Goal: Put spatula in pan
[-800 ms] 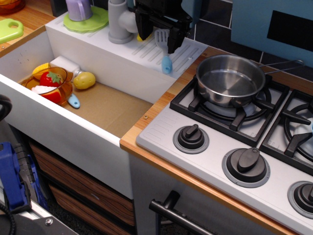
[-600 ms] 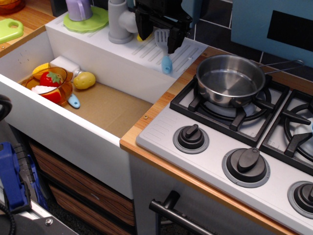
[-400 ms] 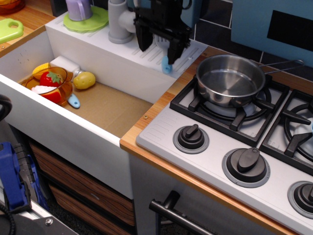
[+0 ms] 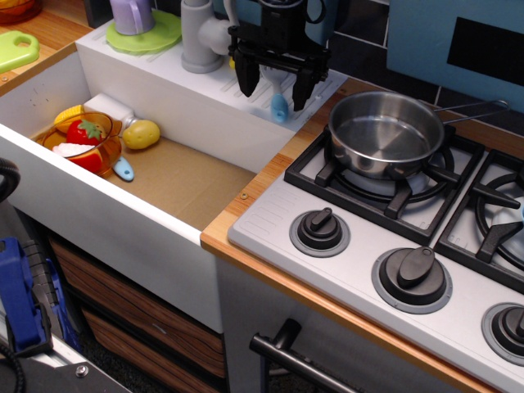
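The robot's gripper will next pick up the spatula by its light-blue rounded handle, so that it can put the spatula in the pan [image 4: 385, 131].
The spatula [image 4: 278, 105] lies on the white ribbed drainboard [image 4: 319, 86] behind the sink; only its light-blue handle end shows, the slotted head is hidden behind my gripper. My black gripper [image 4: 273, 88] is open, its two fingers hanging down on either side of the spatula, low over the drainboard. The shiny steel pan [image 4: 385, 131] sits on the left rear burner of the stove, to the right of my gripper, with its thin handle pointing back right. The pan holds nothing.
A grey faucet [image 4: 199, 37] stands just left of my gripper. A purple cup on a green plate [image 4: 143, 33] is at the back left. The sink [image 4: 176, 176] holds an orange bowl [image 4: 86, 147] with toy food, a yellow piece and a small light-blue oval piece.
My gripper has dropped down from above the drainboard and turned, so its open fingers now straddle the spatula. The spatula and pan have not moved.
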`<state>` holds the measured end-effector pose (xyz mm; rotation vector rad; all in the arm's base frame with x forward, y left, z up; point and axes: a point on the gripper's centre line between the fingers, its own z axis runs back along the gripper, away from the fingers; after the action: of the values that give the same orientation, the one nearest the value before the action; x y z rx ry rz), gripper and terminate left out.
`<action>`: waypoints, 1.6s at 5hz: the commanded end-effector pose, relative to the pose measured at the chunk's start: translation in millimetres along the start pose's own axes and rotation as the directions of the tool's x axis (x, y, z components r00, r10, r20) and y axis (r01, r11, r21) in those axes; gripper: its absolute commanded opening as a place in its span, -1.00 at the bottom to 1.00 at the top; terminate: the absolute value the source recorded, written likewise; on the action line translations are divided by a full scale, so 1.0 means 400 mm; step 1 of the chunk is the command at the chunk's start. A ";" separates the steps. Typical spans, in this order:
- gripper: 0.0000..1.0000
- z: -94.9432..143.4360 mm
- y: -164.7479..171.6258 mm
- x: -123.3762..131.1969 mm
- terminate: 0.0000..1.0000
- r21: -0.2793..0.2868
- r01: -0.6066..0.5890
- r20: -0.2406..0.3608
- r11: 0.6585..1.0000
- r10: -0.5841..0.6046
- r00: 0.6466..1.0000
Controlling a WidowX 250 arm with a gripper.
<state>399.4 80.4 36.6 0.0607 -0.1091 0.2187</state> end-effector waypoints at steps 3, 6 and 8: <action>1.00 0.002 -0.007 0.042 -1.00 -0.002 -0.094 0.072 0.996 0.094 0.993; -1.00 -0.040 -0.003 0.024 -1.00 0.019 -0.096 0.063 0.995 0.095 0.993; -1.00 0.003 0.005 0.010 -1.00 0.041 -0.117 0.061 0.992 0.115 0.992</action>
<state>382.9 80.1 13.2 0.1193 -0.0616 0.3381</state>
